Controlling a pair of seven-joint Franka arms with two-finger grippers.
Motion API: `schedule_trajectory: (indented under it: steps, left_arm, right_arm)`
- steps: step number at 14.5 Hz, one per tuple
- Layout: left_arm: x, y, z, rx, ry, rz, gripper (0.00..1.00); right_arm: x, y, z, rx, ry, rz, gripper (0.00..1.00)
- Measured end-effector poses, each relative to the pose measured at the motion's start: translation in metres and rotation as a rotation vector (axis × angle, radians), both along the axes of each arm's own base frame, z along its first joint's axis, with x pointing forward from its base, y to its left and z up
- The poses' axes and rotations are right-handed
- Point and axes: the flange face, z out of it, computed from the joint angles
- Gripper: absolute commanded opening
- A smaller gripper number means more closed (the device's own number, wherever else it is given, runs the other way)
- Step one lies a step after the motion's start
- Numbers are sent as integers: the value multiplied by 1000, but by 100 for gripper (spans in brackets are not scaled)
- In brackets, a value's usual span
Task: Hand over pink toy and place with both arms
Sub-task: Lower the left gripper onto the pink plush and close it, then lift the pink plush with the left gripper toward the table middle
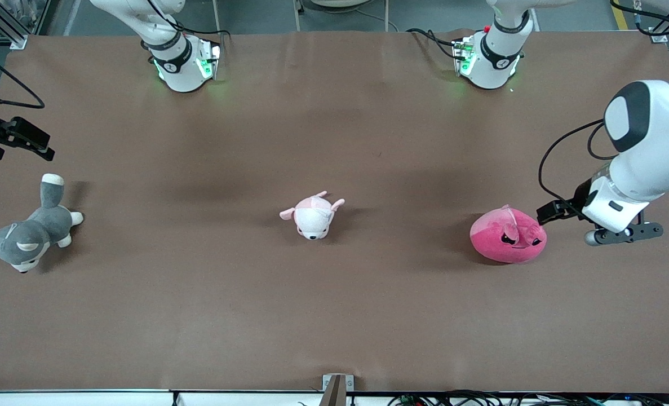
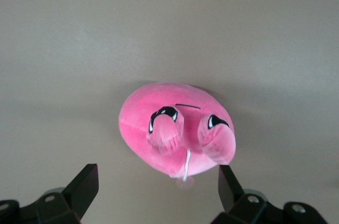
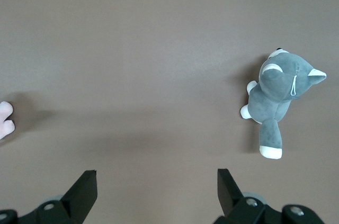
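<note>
I will hand over the pink toy, so I will grab it by one floppy ear (image 2: pixel 165 135) with my left gripper next.
The pink toy (image 1: pixel 508 235) is a round hot-pink plush with angry black eyes, lying on the brown table toward the left arm's end. My left gripper (image 1: pixel 549 213) hangs open well above it, slightly to the side toward the left arm's end, not touching it. In the left wrist view the toy (image 2: pixel 169 128) lies just ahead of the open, empty left gripper (image 2: pixel 158 189). My right gripper (image 1: pixel 24 149) waits over the right arm's end of the table, open and empty in the right wrist view (image 3: pixel 157 187).
A pale pink-and-white plush (image 1: pixel 313 217) lies mid-table; its edge shows in the right wrist view (image 3: pixel 4 119). A grey-and-white husky plush (image 1: pixel 27 231) lies at the right arm's end, also in the right wrist view (image 3: pixel 280 97). Bare brown table (image 1: pixel 334 316) lies nearer the camera.
</note>
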Motion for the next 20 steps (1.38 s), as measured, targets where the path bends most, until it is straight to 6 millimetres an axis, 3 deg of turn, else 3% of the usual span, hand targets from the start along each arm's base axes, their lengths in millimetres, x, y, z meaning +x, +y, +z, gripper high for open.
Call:
schedule_trajectory:
  steps: [4, 7, 14, 18, 20]
  left_arm:
    - [7, 0, -29, -5, -39, 3, 92]
    - [12, 0, -51, -8, -30, 3, 76]
    - [8, 1, -80, -8, 19, 4, 3]
    - [9, -3, -78, -10, 10, -2, 1]
    - [12, -14, -66, -16, -14, -19, 1]
  right_arm:
    - [0, 1, 0, 0, 0, 1, 100]
    - [0, 2, 0, 0, 0, 3, 100]
    - [0, 2, 0, -2, 0, 4, 100]
    - [0, 2, 0, -6, 0, 4, 100]
    - [1, 1, 3, -8, -12, 4, 100]
